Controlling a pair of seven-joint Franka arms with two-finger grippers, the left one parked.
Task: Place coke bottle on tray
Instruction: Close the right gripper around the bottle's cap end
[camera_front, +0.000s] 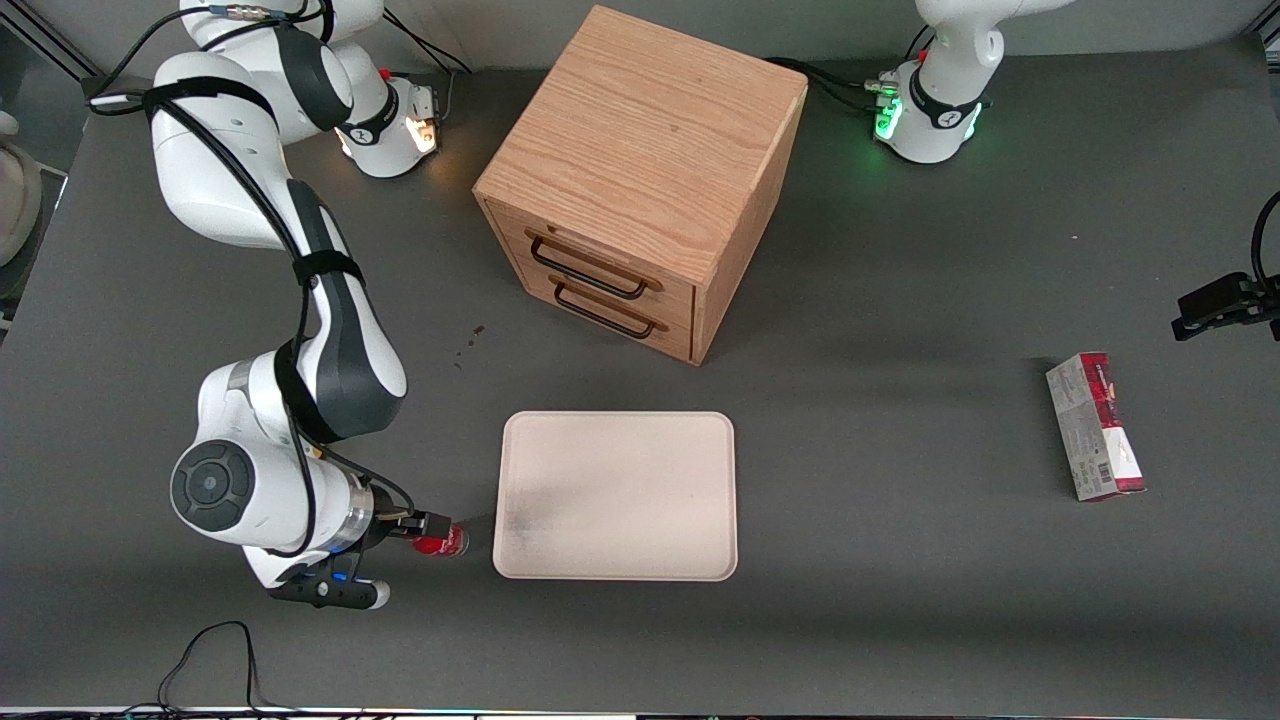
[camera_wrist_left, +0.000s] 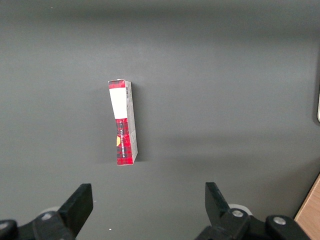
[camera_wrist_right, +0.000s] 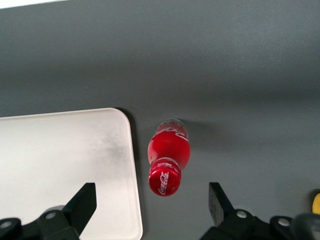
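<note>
Next, my gripper grabs the coke bottle by its red cap (camera_front: 439, 544) to place the bottle on the tray.
The coke bottle (camera_wrist_right: 169, 157), with red cap, red body and clear base, stands upright on the dark table just off the edge of the tray (camera_wrist_right: 65, 160), apart from it. In the front view the coke bottle (camera_front: 447, 544) is beside the tray (camera_front: 520, 432), at the tray's corner nearest the camera, toward the working arm's end. My gripper (camera_wrist_right: 151, 196) hangs above the bottle, open, one finger over the tray's edge and the other over bare table, touching nothing. From the front, the gripper (camera_front: 430, 528) partly covers the bottle. Nothing lies on the tray.
A wooden two-drawer cabinet (camera_front: 640, 180) stands farther from the front camera than the tray. A red-and-grey carton (camera_front: 1095, 425) lies toward the parked arm's end, also visible as the carton (camera_wrist_left: 124, 122). A yellow object (camera_wrist_right: 316, 202) shows at the wrist view's edge.
</note>
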